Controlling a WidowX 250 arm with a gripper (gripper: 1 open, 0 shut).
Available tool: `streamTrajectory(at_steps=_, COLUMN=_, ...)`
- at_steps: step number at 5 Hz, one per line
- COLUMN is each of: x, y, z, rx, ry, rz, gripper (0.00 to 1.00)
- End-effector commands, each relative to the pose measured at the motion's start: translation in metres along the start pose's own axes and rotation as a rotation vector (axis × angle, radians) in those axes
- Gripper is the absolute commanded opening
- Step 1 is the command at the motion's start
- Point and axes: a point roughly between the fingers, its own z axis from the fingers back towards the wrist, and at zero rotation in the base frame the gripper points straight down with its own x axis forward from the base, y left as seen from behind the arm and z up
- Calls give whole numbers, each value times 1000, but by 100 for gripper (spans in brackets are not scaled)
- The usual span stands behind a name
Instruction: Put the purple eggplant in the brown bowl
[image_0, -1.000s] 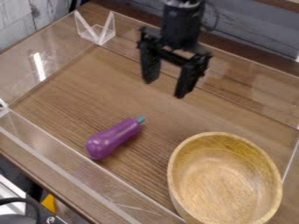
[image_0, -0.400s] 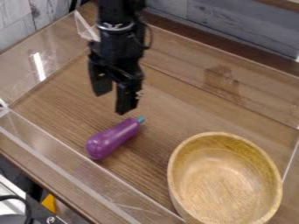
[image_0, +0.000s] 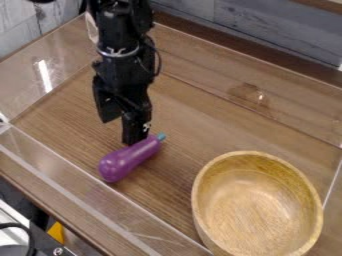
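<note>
My gripper's black fingers are still above the purple eggplant (image_0: 130, 158), so it is too early to close. My gripper should first lower about 5 cm to the eggplant's middle, then close on it.
The purple eggplant (image_0: 130, 158) lies on the wooden table, its teal stem cap pointing up and right. My gripper (image_0: 118, 121) hangs pointing down just above and behind the eggplant's stem end, open, with nothing between its black fingers (image_0: 132, 130). The brown bowl (image_0: 257, 207) sits at the lower right, wide, round and empty, well apart from both.
Clear acrylic walls (image_0: 54, 60) ring the table, with a low front wall (image_0: 80, 205) close to the eggplant. A folded clear plastic piece stands at the back left, partly behind the arm. A grey plank wall runs along the back.
The gripper has swung from the back centre to the left and come down toward the eggplant, rolling a little. It stayed open. Eggplant and bowl have not moved.
</note>
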Motion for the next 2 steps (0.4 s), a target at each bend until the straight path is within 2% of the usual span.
streamTrajectory(at_steps=1, x=1, y=6, z=0, rx=28, ry=-37, rz=-6, gripper=100)
streamTrajectory(at_steps=2, x=0, y=7, z=-7, rx=29, ry=-38, rz=-17, gripper=100)
